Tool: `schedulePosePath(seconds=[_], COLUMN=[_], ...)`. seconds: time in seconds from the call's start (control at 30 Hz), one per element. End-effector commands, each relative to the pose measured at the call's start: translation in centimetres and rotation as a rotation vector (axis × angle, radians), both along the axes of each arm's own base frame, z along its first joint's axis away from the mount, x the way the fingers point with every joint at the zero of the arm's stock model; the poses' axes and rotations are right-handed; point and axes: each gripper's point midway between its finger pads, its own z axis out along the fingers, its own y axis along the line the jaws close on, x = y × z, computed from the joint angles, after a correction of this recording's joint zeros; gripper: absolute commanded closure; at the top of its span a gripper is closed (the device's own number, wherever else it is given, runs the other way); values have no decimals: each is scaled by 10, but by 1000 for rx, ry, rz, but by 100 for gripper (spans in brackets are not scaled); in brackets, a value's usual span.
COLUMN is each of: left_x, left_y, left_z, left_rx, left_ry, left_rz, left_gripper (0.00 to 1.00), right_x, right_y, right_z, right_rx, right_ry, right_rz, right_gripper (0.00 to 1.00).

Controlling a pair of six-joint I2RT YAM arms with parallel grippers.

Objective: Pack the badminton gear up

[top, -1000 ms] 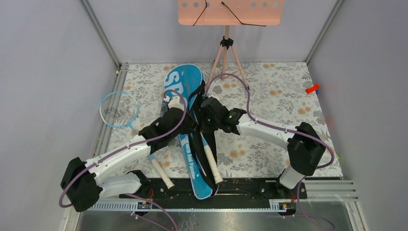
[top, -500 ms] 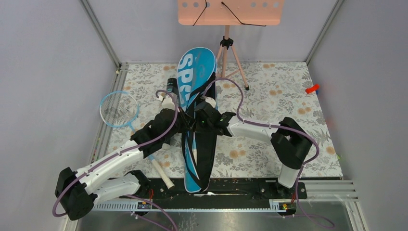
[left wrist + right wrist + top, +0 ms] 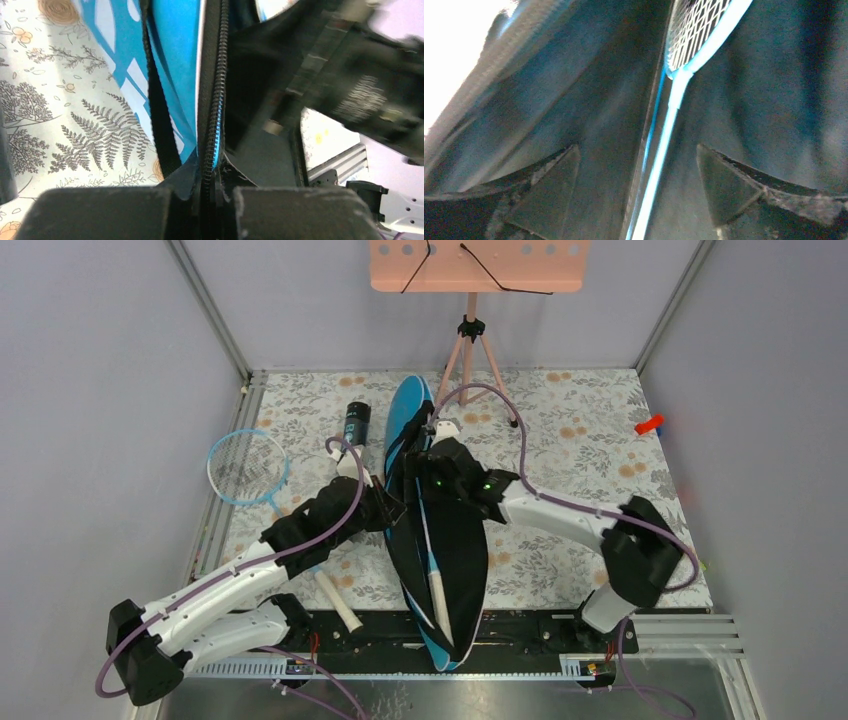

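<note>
The blue bag's inside should stay free for the second racket, so my right gripper needs to grab the blue bag's free edge opposite my left gripper next.
The blue bag [image 3: 408, 412] lies open down the middle of the table, its black inside [image 3: 455, 550] facing up. One light-blue racket [image 3: 430, 550] lies in it, white handle toward the near edge. My left gripper [image 3: 394, 508] is shut on the bag's zipper edge [image 3: 212, 125], which runs between its fingers [image 3: 100, 210]. My right gripper [image 3: 430, 455] stands open inside the bag, straddling the racket shaft [image 3: 664, 150] without touching it; the strung head [image 3: 696, 30] is just ahead. A second racket [image 3: 247, 467] lies at the left. The black tube [image 3: 354, 423] lies left of the bag.
A pink tripod stand [image 3: 470, 340] rises at the back centre, close behind the bag's far end. A small red object [image 3: 649, 424] sits at the right edge. Grey walls close in left and right. The floral cloth [image 3: 580, 440] covers the table.
The right gripper has opened and let go. The bag has swung from showing its lettered blue face to lying open with its black inside up, and shifted slightly right.
</note>
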Motion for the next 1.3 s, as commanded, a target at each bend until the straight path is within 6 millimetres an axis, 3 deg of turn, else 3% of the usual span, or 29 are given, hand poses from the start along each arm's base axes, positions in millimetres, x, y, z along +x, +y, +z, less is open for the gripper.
schedulePosePath(seconds=[0.0,0.13,0.23,0.27,0.3,0.37,0.47,0.63,0.77,0.87,0.93,1.07,1.13,1.2,1.27], left_x=[16,15,12,11,10,8,6,2,-1,-2,-2,-1,0,1,1], left_y=[-7,-14,-16,-16,-17,-15,-13,-13,-12,-10,-7,2,7,12,15], left_z=[44,39,35,34,34,34,33,34,32,30,27,20,16,14,11], left_rx=[-110,-120,-137,-143,-147,-148,-155,-177,-192,-188,-180,-159,-139,-112,-84], left_ry=[-103,-89,-78,-78,-79,-79,-81,-85,-82,-76,-73,-72,-69,-73,-72], left_rz=[34,12,-1,-5,-10,-12,-11,-24,-24,-23,-12,31,49,63,68], left_gripper=[100,100,100,100,100,100,100,100,100,100,100,100,100,100,100], right_x=[-30,-46,-40,-39,-36,-35,-35,-27,-19,-14,-13,-15,-15,-16,-23], right_y=[-5,-34,-68,-84,-93,-115,-129,-129,-106,-84,-73,-70,-79,-93,-107], right_z=[70,84,82,68,71,50,26,-18,-50,-60,-62,-49,-35,-15,3], right_rx=[104,111,96,77,90,68,37,-36,-29,10,35,75,52,14,-23], right_ry=[-180,-241,-313,-315,-335,-316,-278,-181,-94,-58,-45,-71,-108,-153,-186], right_rz=[200,190,59,2,-40,-90,-112,-117,-80,-38,-5,10,-4,-16,-10], right_gripper=[1,0,0,0,0,0,1,0,4,10,18,73,90,100,100])
